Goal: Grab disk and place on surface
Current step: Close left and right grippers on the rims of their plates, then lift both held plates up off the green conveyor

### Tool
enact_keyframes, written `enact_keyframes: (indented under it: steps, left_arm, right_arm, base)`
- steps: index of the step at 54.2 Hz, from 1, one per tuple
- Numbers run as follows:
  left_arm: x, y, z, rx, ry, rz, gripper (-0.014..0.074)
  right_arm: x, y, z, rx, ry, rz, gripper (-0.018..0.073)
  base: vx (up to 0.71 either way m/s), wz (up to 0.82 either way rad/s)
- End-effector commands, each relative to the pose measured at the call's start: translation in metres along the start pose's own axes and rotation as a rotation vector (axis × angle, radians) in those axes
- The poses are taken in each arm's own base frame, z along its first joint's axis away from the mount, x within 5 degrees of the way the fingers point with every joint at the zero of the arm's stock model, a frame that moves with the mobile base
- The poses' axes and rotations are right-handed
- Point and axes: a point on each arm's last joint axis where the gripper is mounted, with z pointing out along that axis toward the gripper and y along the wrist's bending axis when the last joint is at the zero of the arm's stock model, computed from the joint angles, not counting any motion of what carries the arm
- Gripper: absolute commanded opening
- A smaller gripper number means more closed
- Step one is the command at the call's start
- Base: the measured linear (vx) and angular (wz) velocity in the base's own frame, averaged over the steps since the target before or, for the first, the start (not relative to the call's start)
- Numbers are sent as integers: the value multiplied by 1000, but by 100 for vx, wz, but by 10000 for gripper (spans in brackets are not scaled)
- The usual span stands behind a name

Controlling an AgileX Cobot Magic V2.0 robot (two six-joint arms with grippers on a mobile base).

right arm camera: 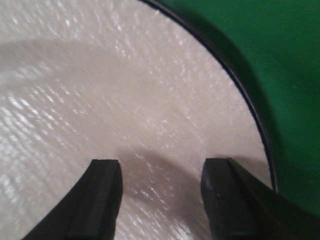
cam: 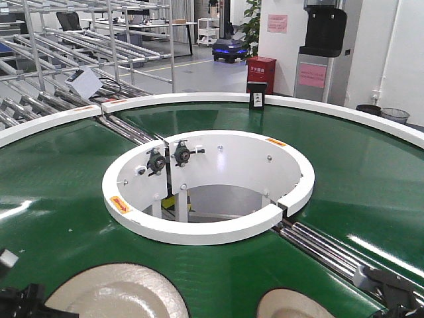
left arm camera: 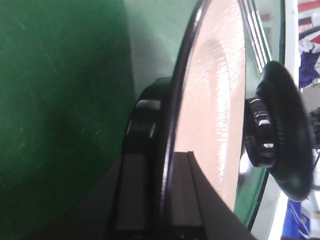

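The robot needs to place the cream disk (right arm camera: 130, 95) on the surface, so its right gripper should grab the disk by its thin black rim (right arm camera: 250, 102) next.
Two cream disks with thin black rims show at the bottom of the front view, a large one (cam: 119, 291) on the left and a smaller one (cam: 295, 305) on the right, both over the green belt (cam: 59, 199). In the left wrist view the disk (left arm camera: 215, 100) appears edge-on, and my left gripper (left arm camera: 170, 155) is shut on its rim, one finger on each face. My right gripper (right arm camera: 162, 170) is open just above a cream disk face (right arm camera: 125, 90), touching nothing. The belt surface is in view.
A white inner ring (cam: 199, 232) surrounds the conveyor's central hole. Steel rollers (cam: 324, 248) cross the belt at right. A black round knob-like part (left arm camera: 280, 130) sits beyond the held disk. Metal racks (cam: 86, 40) stand behind the outer white rim (cam: 344, 112).
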Motion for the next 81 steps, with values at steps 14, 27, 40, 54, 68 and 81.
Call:
enact_keyframes:
  steps: [14, 27, 40, 54, 68, 81]
  left_arm:
    - [-5, -46, -22, 154, -80, 81, -8]
    - [-5, -47, -22, 155, -77, 81, -8]
    - [-4, -47, -22, 163, -73, 82, -8]
    - [-4, -47, -22, 165, -73, 82, -8]
    - [-4, -48, -22, 167, -72, 82, -8]
    - [-5, -48, -22, 171, -78, 80, -8]
  right_arm:
    - [-13, 16, -35, -35, -138, -51, 421]
    - [-18, 13, -58, -25, -147, -50, 422]
    - [-20, -50, -74, -44, -168, 186, 422]
    - [-24, -55, -44, -249, -112, 56, 422]
    - [-20, -55, -24, -394, -30, 13, 422]
    - [-13, -27, -3, -444, 88, -103, 422]
  base:
    - [0, 0]
    - [0, 0]
    - [0, 0]
    - [0, 0]
    - [0, 0]
    - [0, 0]
